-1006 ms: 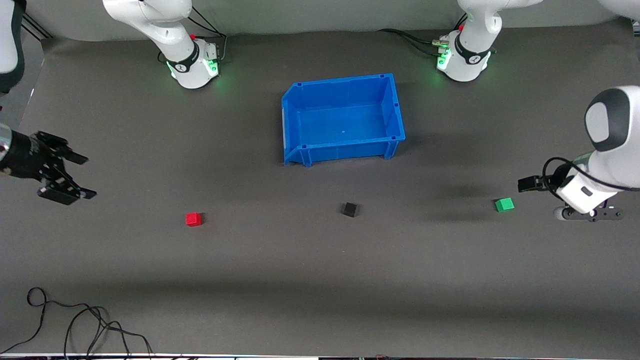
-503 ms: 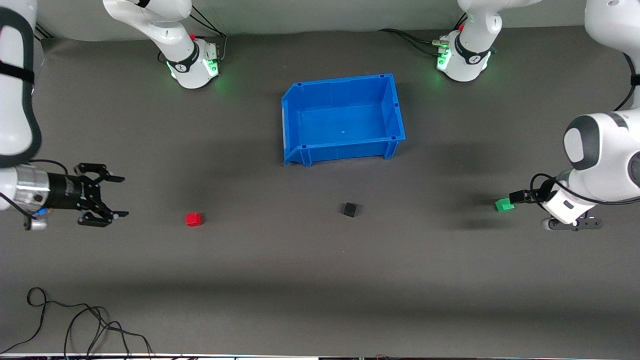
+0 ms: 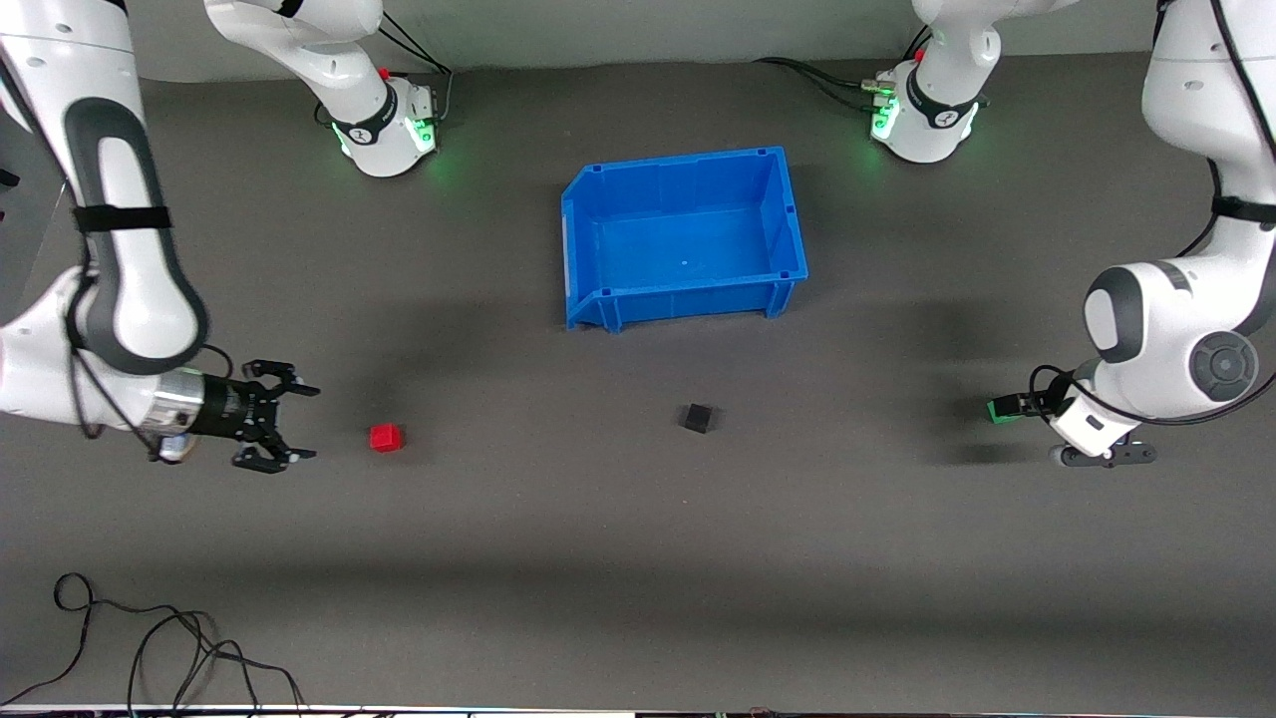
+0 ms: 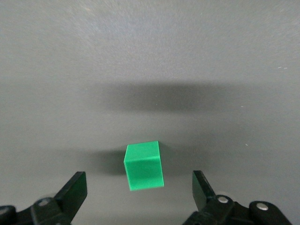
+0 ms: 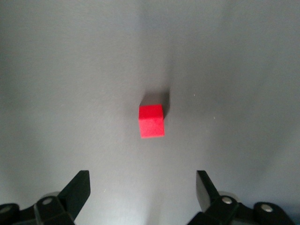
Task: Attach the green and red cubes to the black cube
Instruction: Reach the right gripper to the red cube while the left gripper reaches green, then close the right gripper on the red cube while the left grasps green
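Note:
The left gripper grabs the green cube by opposite sides next. That leaves the green cube's side toward the black cube [image 3: 698, 417] free to attach.
The green cube [image 3: 1000, 411] lies on the dark mat toward the left arm's end of the table, partly covered by my left gripper [image 3: 1012, 407]. In the left wrist view the green cube [image 4: 144, 165] sits just between the tips of the open left gripper [image 4: 138, 177], touching neither finger. The red cube [image 3: 386, 437] lies toward the right arm's end. My right gripper [image 3: 311, 424] is well above its level, open, and has yet to reach it. The right wrist view shows the red cube [image 5: 151, 121] ahead of the open right gripper [image 5: 140, 177]. The black cube [image 3: 698, 417] rests alone between the two.
A blue bin [image 3: 688, 296] stands empty, farther from the front camera than the black cube. Loose black cables [image 3: 150, 648] lie at the mat's near edge, toward the right arm's end.
Both arms have swung in from the table's ends. The right gripper has come toward the red cube, and the left gripper has closed in on the green cube. No cube has moved.

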Controlling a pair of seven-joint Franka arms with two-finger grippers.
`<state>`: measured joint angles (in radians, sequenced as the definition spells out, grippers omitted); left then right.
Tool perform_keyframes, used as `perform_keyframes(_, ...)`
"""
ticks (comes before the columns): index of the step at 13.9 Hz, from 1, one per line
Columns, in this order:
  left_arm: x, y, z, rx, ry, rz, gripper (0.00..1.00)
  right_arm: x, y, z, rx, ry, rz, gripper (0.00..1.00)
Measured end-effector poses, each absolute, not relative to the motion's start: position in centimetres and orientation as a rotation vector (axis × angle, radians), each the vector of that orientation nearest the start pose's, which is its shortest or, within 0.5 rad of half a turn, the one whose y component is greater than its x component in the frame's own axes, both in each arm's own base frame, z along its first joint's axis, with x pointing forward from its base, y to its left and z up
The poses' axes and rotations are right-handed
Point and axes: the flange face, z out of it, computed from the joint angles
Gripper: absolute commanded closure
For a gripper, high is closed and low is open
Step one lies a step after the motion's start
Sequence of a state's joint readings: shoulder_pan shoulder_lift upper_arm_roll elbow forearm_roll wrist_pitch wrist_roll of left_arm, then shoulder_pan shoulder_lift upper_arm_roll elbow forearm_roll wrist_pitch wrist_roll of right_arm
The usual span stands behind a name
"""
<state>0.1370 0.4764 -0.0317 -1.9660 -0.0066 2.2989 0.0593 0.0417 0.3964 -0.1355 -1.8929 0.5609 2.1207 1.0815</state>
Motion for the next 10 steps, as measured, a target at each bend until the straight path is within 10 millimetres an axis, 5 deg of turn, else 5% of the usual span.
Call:
perform_keyframes(3,59.3,6.2,19.1,-3.164,-0.084,0.272,0.00,60.9,-1.6,24.3,-2.055,1.915,0.479,0.00)
perform_keyframes(7,58.8,6.1,16.3,-3.164,-0.082,0.310,0.04,60.6,-2.1,19.4,-2.052,1.913,0.467,0.00)
perform_keyframes(9,58.9,6.1,16.4,-3.164,-0.085,0.305,0.19,60.5,-2.1,17.8,-2.053,1.916,0.450,0.00)
perform_keyframes(10,59.0,6.1,16.4,-3.165,-0.088,0.302,0.35,60.5,-1.9,17.3,-2.054,1.920,0.446,0.00)
